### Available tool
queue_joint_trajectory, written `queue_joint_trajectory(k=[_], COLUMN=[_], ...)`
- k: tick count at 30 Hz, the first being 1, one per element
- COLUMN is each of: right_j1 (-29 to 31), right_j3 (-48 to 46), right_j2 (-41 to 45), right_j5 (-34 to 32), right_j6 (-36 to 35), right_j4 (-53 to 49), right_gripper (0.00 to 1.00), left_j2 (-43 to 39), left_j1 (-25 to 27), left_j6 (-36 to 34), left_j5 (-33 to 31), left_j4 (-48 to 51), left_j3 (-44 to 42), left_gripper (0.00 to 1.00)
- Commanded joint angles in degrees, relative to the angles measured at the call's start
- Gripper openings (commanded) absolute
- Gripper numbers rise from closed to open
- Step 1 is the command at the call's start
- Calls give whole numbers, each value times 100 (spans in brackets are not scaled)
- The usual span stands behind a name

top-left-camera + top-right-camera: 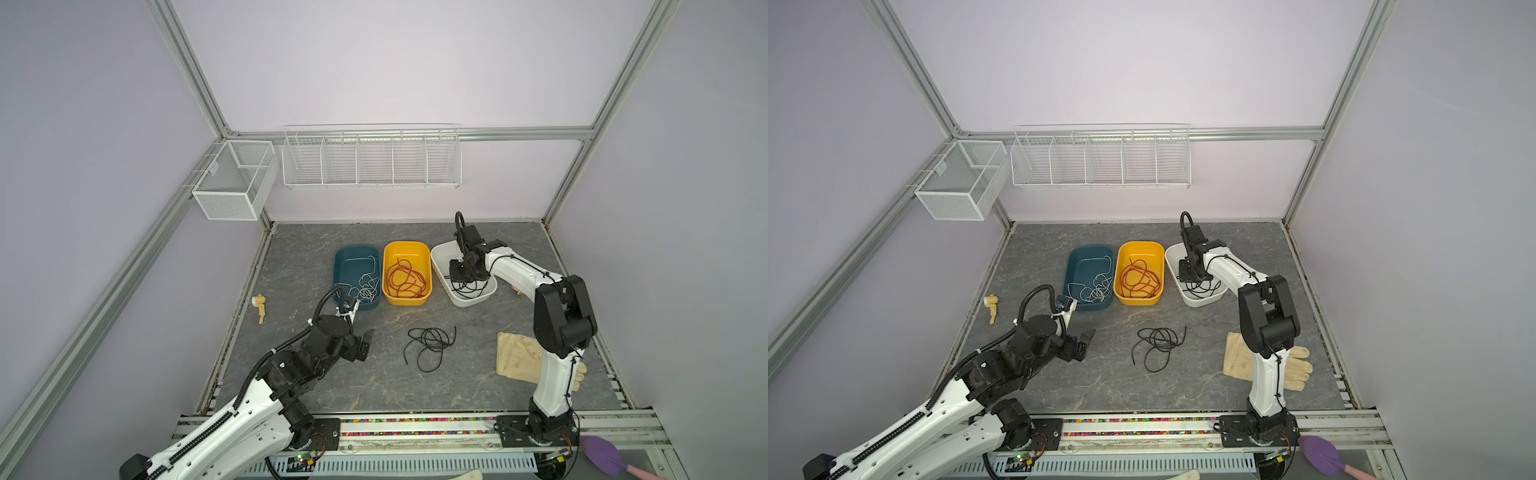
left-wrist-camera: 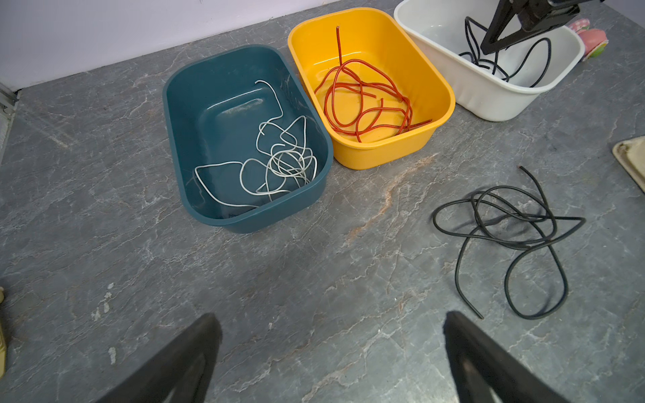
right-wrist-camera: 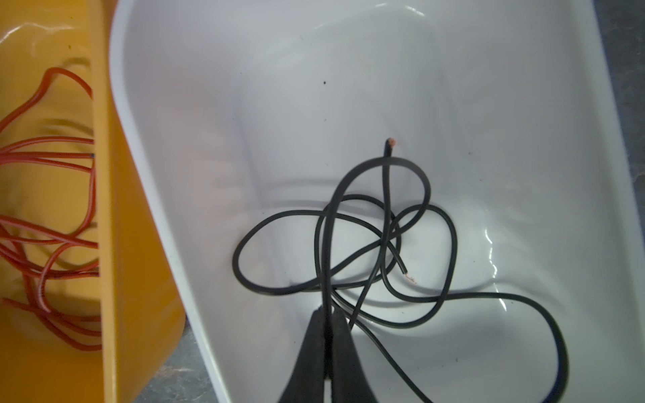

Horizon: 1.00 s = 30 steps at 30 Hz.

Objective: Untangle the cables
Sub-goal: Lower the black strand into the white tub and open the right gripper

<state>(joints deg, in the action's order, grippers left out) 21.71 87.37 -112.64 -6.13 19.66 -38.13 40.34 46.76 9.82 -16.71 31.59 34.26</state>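
My right gripper should release the black cable now, because both of the cable's copper ends are over the white bin, inside the bin's rim.
My right gripper (image 3: pixel 328 311) is shut on a strand of a black cable (image 3: pixel 385 188) whose loops lie in the white bin (image 3: pixel 349 52); in a top view it (image 1: pixel 457 273) reaches down into that bin (image 1: pixel 440 254). A second black cable (image 1: pixel 430 345) (image 2: pixel 502 188) lies tangled on the table in front of the bins. The white cable (image 2: pixel 289 164) rests in the teal bin (image 2: pixel 244 59). The red-orange cable (image 2: pixel 366 83) fills the yellow bin (image 2: pixel 377 21). My left gripper (image 2: pixel 331 317) (image 1: pixel 365 343) hovers open and empty over bare table, left of the loose black cable.
A beige glove (image 1: pixel 519 357) lies at the right under the right arm. A small beige toy (image 1: pixel 259 305) sits by the table's left edge. Two white wire baskets (image 1: pixel 370 162) hang on the back and left walls. A purple tool (image 1: pixel 602 455) lies off the front right corner.
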Motion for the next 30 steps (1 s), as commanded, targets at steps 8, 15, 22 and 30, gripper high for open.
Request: queue_joint_trajectory(k=[8, 15, 22, 30], right_j1=[-67, -68, -66, -70], right_j3=[175, 246, 358, 520], right_j2=[18, 134, 342, 540], right_j5=[53, 86, -10, -165], right_j6=[91, 95, 84, 74], right_j4=[-306, -379, -533, -791], right_gripper=[16, 26, 43, 55], left_j2=[-18, -35, -33, -43], left_j1=[-25, -19, -24, -25], left_j6=[-38, -34, -34, -16], left_j5=[-15, -14, -18, -49], left_j4=[27, 22, 23, 33], left_j3=[72, 72, 76, 72], left_gripper=[99, 99, 99, 99])
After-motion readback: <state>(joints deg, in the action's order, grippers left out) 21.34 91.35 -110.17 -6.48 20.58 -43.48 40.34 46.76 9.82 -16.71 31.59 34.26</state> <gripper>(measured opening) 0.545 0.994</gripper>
